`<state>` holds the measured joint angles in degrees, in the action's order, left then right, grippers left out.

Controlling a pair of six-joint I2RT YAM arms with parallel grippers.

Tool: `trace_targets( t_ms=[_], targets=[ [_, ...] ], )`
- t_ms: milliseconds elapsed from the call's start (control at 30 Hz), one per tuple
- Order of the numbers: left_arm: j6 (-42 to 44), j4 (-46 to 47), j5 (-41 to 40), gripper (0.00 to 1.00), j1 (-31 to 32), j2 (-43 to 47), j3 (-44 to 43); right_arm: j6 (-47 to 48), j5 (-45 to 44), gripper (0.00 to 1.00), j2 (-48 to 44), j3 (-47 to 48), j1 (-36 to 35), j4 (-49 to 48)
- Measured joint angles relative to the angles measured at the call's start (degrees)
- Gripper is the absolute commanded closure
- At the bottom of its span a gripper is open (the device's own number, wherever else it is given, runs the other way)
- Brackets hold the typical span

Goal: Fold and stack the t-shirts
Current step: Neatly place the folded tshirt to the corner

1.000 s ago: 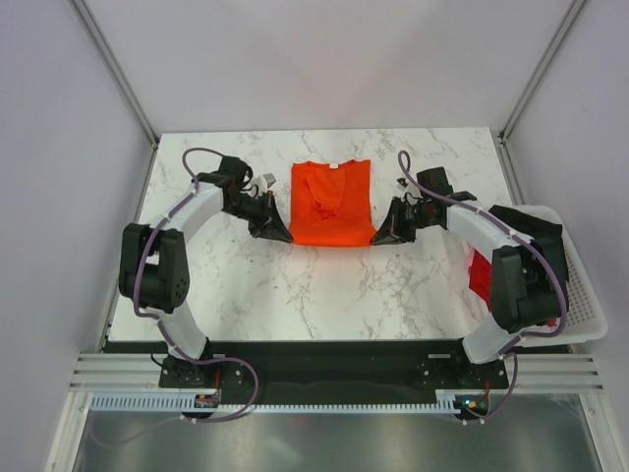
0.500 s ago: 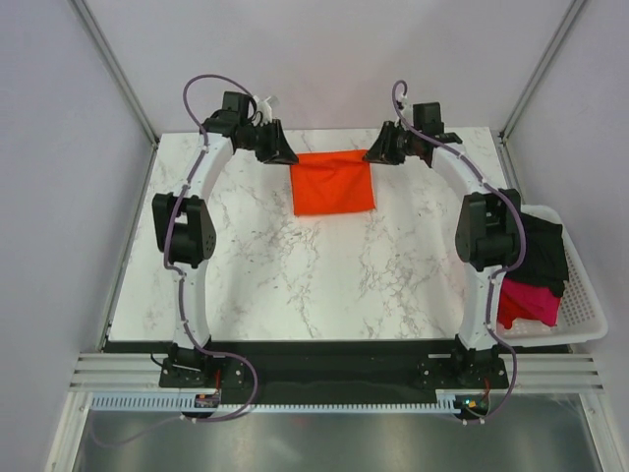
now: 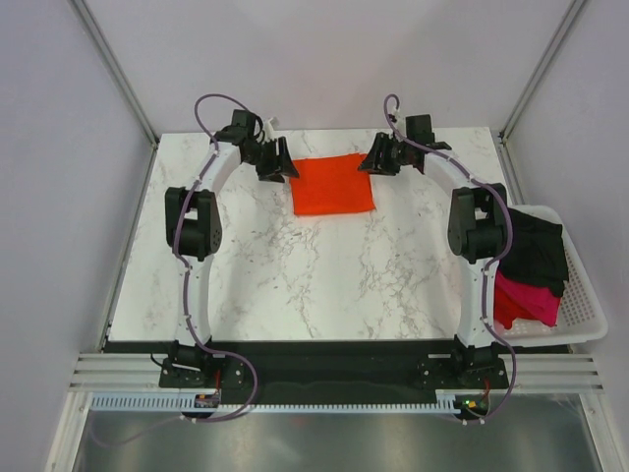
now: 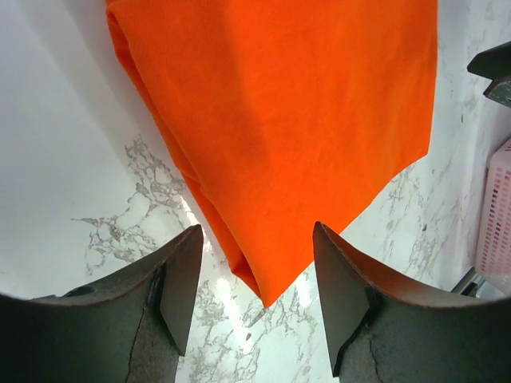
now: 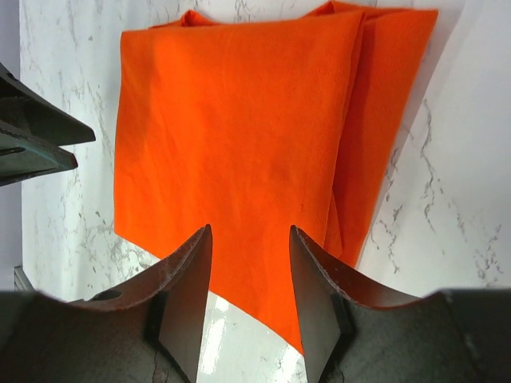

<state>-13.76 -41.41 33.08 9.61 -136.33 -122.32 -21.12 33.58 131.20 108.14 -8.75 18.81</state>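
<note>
I next need to grab the folded orange-red t-shirt's left side, layers together, with my left gripper, so the t-shirt stays folded as it slides over for stacking.
An orange-red t-shirt (image 3: 332,184) lies folded into a small rectangle at the far middle of the marble table (image 3: 295,275). My left gripper (image 3: 283,169) hovers open at its far left corner, and that corner (image 4: 275,287) rests on the table between the parted jaws, untouched. My right gripper (image 3: 372,163) stands open over the far right corner, with the cloth (image 5: 239,159) lying flat below it. A black t-shirt (image 3: 539,248) and a pink one (image 3: 521,300) sit in the basket at the right.
A white mesh basket (image 3: 580,295) hangs off the table's right edge beside the right arm's base. Grey walls and metal posts enclose the back and sides. Bare marble stretches from the folded shirt to the near edge.
Both grippers carried the shirt's near edge to the far edge, halving it. They then let go and opened. The arms now reach to the back of the table.
</note>
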Motion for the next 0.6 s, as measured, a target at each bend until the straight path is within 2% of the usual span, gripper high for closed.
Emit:
trace_targets(
  t_ms=[267,500,567,600],
  targets=[
    [-1.4,0.1,1.0,0.38,-0.8,-1.0,2.6,-0.6,1.8,0.49,1.1,-1.2,-0.6,-1.0],
    [-7.0,4.0,8.7,0.43,-0.7,-7.2,2.6,-0.7,1.8,0.49,3.9,-2.9,-0.8,-1.0],
    [-8.7,5.2,11.2,0.5,-0.6,-8.2,2.0,-0.7,1.8,0.49,3.9,-3.7,-0.9,-1.0],
    [-9.4,6.2,12.0,0.65,-0.5,-8.7,1.8,-0.6,1.8,0.49,3.9,-4.0,-0.9,-1.0]
  ],
)
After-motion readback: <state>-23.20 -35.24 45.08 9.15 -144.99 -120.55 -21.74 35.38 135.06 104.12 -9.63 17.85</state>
